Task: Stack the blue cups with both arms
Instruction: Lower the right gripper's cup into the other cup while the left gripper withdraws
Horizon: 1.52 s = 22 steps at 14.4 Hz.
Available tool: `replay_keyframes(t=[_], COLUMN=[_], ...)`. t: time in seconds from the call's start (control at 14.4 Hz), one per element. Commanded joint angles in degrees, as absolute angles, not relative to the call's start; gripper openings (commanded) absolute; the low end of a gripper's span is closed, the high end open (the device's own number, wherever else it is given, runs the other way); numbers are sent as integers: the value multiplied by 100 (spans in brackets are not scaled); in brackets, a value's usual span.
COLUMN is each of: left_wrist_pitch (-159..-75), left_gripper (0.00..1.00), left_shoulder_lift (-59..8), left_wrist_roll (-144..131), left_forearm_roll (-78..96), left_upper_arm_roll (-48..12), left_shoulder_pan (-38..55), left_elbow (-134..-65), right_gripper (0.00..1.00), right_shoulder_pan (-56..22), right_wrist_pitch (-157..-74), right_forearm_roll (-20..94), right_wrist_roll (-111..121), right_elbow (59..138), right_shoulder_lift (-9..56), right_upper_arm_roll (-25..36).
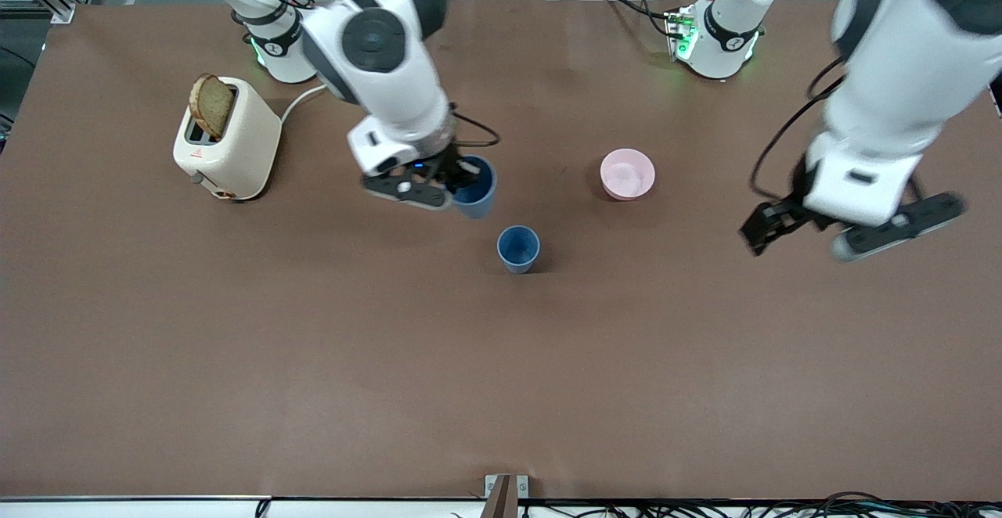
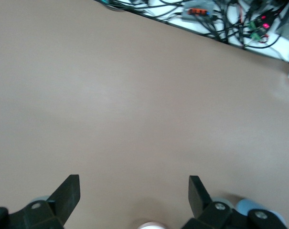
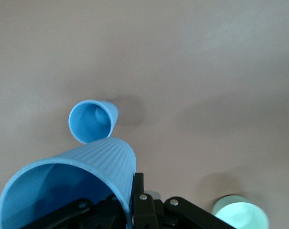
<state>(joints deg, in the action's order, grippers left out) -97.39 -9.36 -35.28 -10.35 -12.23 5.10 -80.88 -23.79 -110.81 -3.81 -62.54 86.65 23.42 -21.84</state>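
The held cup hangs up and away from the standing blue cup's rim, so the robot's right gripper should keep holding it and move down about 11 cm and about 6 cm across, toward the standing blue cup, before letting go.
My right gripper (image 1: 458,185) is shut on the rim of a blue cup (image 1: 477,189), one finger inside the wall and one outside. It holds the cup tilted above the table. In the right wrist view the held cup (image 3: 72,186) fills the space by the gripper (image 3: 127,191). The second blue cup (image 1: 518,248) stands upright on the table close by, and also shows in the right wrist view (image 3: 92,121). My left gripper (image 1: 849,228) is open and empty over the table toward the left arm's end, with bare table between its fingers (image 2: 68,195).
A pink bowl (image 1: 627,174) sits between the cups and the left arm; its rim (image 2: 151,225) shows in the left wrist view. The pink bowl looks pale green in the right wrist view. A cream toaster (image 1: 227,142) with bread stands near the right arm's base.
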Motion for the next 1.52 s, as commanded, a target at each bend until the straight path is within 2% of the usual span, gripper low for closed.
replay_keyframes(t=[0.0, 0.21, 0.48, 1.45], left_wrist_pitch=[-9274, -8966, -8763, -8640], left_gripper=[100, 100, 100, 100], left_shoulder_lift=[-493, -133, 184, 167], left_wrist_roll=[-2693, -1621, -521, -439], left_forearm_roll=[-1002, -423, -396, -229], left_upper_arm_roll=[-1274, -1196, -861, -852], left_shoulder_pan=[169, -333, -325, -369], left_elbow=[-8253, -8419, -8754, -8622], right_gripper=[1, 1, 1, 3], right_shoulder_pan=[-2530, -2567, -2558, -2751], right_wrist_pitch=[-11257, -11575, -12180, -12191], right_forearm_roll=[-632, -913, -1002, -1098], right_wrist_roll=[-6381, -6434, -6407, -6434], right_elbow=[8069, 8051, 8042, 8104], right_shoulder_lift=[3048, 3216, 3550, 3683], right_upper_arm_roll=[-2162, -2092, -2057, -2057])
